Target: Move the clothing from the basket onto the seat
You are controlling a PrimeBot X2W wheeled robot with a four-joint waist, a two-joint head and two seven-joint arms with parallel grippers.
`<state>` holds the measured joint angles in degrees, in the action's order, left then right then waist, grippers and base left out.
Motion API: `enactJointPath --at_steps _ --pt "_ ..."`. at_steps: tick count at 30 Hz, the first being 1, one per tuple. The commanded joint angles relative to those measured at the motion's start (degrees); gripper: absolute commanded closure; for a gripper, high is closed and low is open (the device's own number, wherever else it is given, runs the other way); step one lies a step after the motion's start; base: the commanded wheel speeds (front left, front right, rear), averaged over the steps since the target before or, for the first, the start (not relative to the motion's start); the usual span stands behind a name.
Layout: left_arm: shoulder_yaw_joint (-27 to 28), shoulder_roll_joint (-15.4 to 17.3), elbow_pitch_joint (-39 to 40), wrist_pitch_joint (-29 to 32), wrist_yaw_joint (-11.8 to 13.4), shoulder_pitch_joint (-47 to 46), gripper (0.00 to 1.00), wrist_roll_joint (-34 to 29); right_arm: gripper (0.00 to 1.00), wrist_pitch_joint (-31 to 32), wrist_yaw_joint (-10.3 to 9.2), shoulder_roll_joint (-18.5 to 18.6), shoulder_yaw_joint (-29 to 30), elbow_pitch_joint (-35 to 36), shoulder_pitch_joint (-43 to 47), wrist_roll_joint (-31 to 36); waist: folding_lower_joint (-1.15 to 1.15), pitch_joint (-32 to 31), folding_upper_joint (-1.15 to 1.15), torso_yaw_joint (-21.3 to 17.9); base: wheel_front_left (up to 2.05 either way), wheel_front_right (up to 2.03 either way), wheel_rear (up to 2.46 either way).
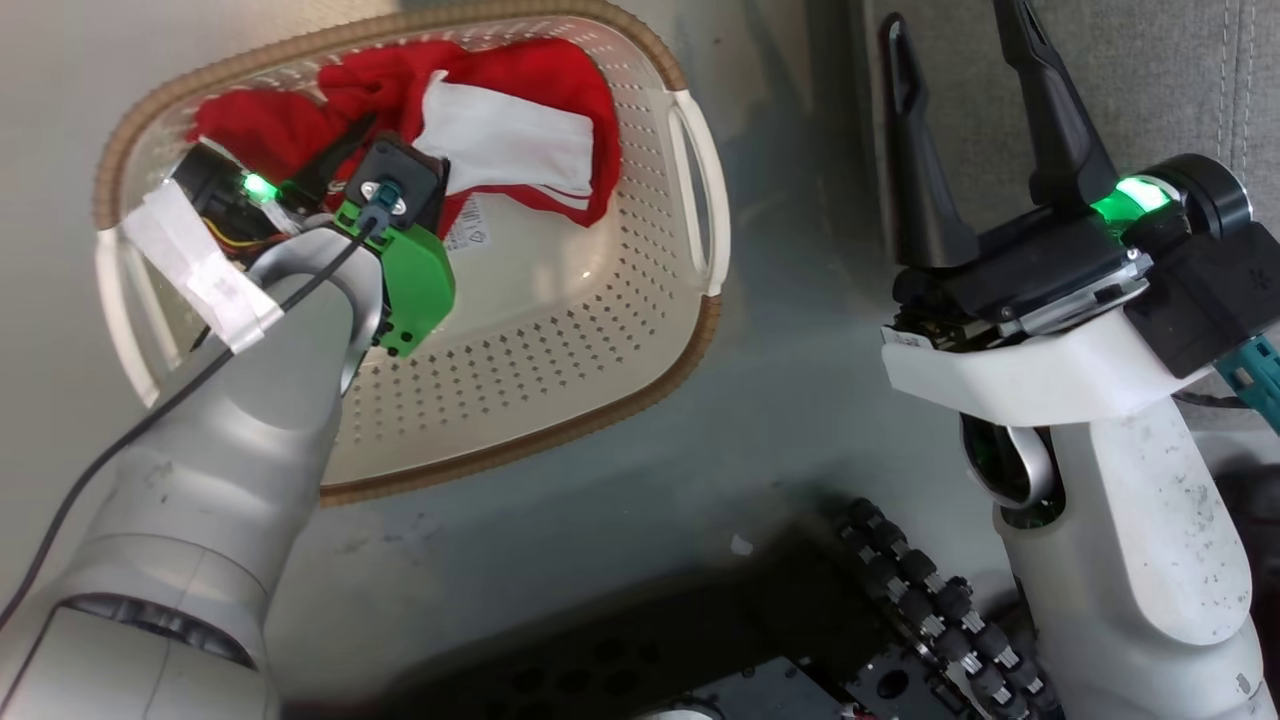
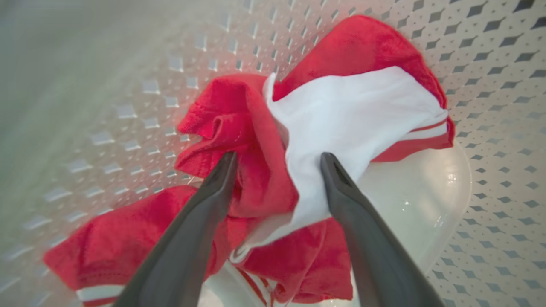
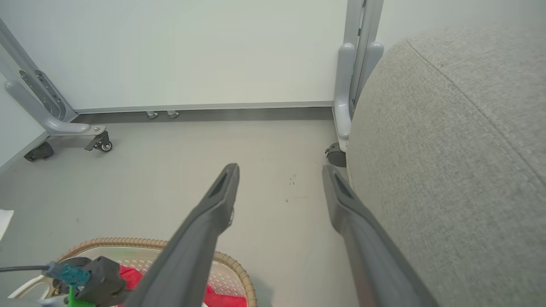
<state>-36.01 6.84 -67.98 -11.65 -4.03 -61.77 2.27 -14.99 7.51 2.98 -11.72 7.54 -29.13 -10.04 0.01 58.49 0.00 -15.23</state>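
My left gripper pinches the clothing's red fold (image 2: 275,171) next to move the clothing onto the seat. The white panel lies flat beside a raised fold of cloth.
The cream perforated basket (image 1: 600,330) with a brown rim stands on the floor at the upper left of the head view. The clothing (image 1: 520,110), red with a white panel, lies bunched against its far wall. My left arm reaches down into the basket. In the left wrist view my left gripper (image 2: 277,160) is open, its fingers straddling a fold of the clothing (image 2: 341,111). My right gripper (image 1: 955,40) is open and empty, raised beside the grey seat (image 1: 1150,80). In the right wrist view my right gripper (image 3: 280,170) points over bare floor, with the seat (image 3: 448,149) close on its right and the basket (image 3: 236,266) low on its left.
The grey floor (image 3: 170,179) runs to a white wall panel. Two wheeled frame legs (image 3: 59,128) (image 3: 345,106) stand along the panel, one next to the seat. My own base with a black roller wheel (image 1: 920,590) fills the bottom of the head view.
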Motion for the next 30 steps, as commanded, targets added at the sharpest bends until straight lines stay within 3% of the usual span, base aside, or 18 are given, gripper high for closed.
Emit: enactJointPath --at_steps 1,11,12,13,20,30 --pt "0.15 1.09 -0.83 0.44 0.67 -1.65 0.00 -0.10 0.00 -0.26 -0.03 -0.03 -0.21 0.36 -0.84 -0.42 -0.01 2.09 0.00 -2.08 0.00 0.00 0.00" --pt "-0.22 2.35 -4.35 4.78 2.46 -3.80 0.00 0.64 0.00 -0.26 -0.04 -0.08 -1.09 0.75 -1.39 -2.09 -0.01 3.42 0.00 -3.54 0.00 0.00 0.00" --pt "-0.24 2.38 -4.51 5.15 2.35 -3.84 0.43 0.70 0.00 -0.26 -0.04 -0.08 -1.10 0.69 -1.43 -2.09 -0.01 3.47 0.00 -3.62 0.00 0.00 0.00" --pt "-0.31 2.39 -4.60 5.27 2.41 -3.97 1.00 0.76 0.00 -0.26 -0.04 -0.08 -1.09 0.62 -1.47 -2.13 -0.01 3.50 0.00 -3.68 0.00 0.00 0.00" --pt "-1.26 2.48 -5.20 5.75 3.06 -3.15 1.00 0.77 0.00 -0.27 -0.04 -0.07 -0.87 0.70 -1.50 -2.29 -0.01 2.66 0.00 -3.58 0.00 0.00 0.00" --pt "0.39 0.00 -4.27 -1.12 2.18 0.73 1.00 4.47 0.00 -0.24 -0.04 -0.05 -0.74 -0.16 0.59 -1.22 -0.01 -3.23 0.00 -0.86 0.00 0.00 0.00"
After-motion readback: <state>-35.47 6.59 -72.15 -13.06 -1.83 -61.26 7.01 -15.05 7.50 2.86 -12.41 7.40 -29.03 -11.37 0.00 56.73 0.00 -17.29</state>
